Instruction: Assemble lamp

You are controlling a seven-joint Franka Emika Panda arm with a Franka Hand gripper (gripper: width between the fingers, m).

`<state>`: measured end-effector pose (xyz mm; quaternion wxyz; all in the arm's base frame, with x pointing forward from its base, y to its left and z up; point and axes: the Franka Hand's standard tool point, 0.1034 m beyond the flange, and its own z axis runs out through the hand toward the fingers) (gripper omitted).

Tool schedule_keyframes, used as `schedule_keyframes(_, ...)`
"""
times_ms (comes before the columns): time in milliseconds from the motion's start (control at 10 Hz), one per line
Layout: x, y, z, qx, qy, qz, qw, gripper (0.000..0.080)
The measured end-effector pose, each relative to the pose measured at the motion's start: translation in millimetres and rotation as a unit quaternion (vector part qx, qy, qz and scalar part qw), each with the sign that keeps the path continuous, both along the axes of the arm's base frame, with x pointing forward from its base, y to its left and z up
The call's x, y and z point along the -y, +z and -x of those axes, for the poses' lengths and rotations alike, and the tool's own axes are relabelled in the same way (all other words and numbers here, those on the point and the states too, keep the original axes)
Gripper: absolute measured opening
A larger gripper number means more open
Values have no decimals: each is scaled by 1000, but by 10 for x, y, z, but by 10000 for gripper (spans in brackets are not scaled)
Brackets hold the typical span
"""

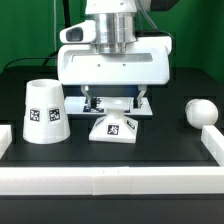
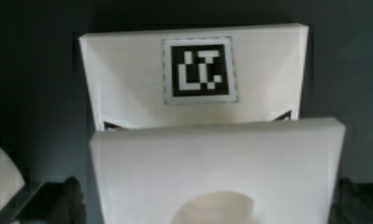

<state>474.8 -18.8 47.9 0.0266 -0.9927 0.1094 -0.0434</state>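
The robot's gripper should close on the block now: its fingertips are level with the base's square top block.
The lamp base, a low sloped white square with a tag, sits at the middle of the black table. My gripper hangs straight above it, fingers lowered on either side. In the wrist view the base fills the frame, tag facing up and its round top hole showing. The gripper is open, with its dark fingertips standing just outside the base's two edges and a thin gap on one side. The conical shade stands at the exterior view's left. The round bulb lies at the exterior view's right.
A white raised rim borders the table at the front and both sides. The marker board lies flat just behind the base, partly hidden by the base's top and the fingers. A green wall stands behind the arm.
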Motion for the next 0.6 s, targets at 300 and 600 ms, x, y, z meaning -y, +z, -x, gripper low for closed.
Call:
schedule_keyframes(300, -18, 3, -6, 1, 5, 0, 1000, 579)
schedule_keyframes(600, -16, 2, -6, 1, 7, 0, 1000, 530)
